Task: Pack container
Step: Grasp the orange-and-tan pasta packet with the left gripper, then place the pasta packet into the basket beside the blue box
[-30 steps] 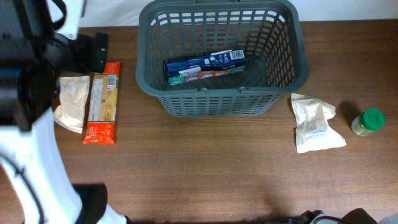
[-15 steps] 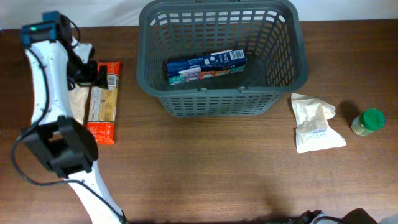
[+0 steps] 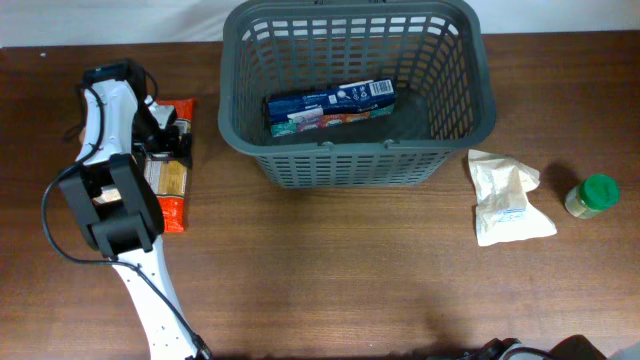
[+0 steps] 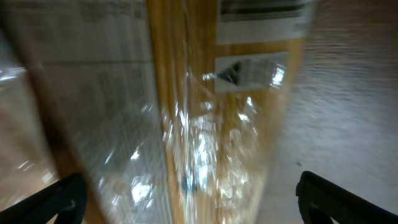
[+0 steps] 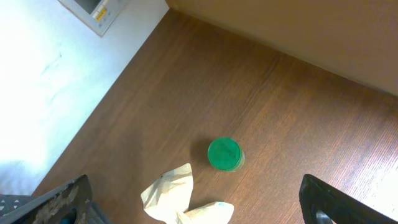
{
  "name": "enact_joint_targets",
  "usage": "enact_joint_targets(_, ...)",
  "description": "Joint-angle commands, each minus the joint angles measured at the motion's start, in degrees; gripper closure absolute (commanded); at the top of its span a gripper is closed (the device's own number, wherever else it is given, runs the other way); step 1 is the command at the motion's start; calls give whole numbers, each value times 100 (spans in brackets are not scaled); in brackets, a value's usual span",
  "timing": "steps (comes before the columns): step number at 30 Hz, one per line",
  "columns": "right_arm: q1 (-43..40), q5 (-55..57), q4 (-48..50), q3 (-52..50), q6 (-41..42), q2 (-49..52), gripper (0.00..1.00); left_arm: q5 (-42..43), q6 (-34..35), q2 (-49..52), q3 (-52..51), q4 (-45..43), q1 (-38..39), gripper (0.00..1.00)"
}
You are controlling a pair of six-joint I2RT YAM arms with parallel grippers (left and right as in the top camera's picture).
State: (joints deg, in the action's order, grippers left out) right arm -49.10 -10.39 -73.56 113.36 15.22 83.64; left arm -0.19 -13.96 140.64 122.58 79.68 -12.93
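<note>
My left gripper should next turn the spaghetti packet lengthwise into the basket [image 3: 355,160], so it should grab the packet across its narrow width, near its middle [image 3: 170,161], and leave both ends free.
The dark grey basket [image 3: 355,160] stands at the back middle of the table, with a blue box [image 3: 330,105] lying inside it. An orange packet of spaghetti [image 3: 170,185] lies left of the basket. My left gripper [image 3: 165,140] is low over the packet's upper half. In the left wrist view the gripper [image 4: 199,202] is open, its fingers either side of the packet [image 4: 205,124]; the view is blurred. My right gripper [image 5: 196,208] is open and empty, high above a white packet [image 5: 180,199] and a green-lidded jar [image 5: 224,154].
The white packet [image 3: 508,197] and the green-lidded jar [image 3: 594,194] lie right of the basket. The right wrist view shows the table's edge and a white wall [image 5: 50,74] beyond it. The left arm [image 3: 110,200] crosses the table's left side.
My left arm has come down over the orange spaghetti packet. The basket, white packet and jar have not moved.
</note>
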Motion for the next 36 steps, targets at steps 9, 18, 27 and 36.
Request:
enact_joint_targets(9, -26, 55, 0, 22, 28, 11, 1, 42, -90, 356, -31, -7, -26, 84)
enact_joint_targets(18, -26, 55, 0, 22, 28, 11, 1, 295, 120, 321, 741, 896, -26, 98)
enact_joint_targets(27, -26, 55, 0, 22, 28, 11, 1, 761, 149, -483, 3665, 1687, 55, 98)
enact_joint_targets(36, -26, 55, 0, 22, 28, 11, 1, 1279, -780, -1978, 5090, 1198, 892, 98)
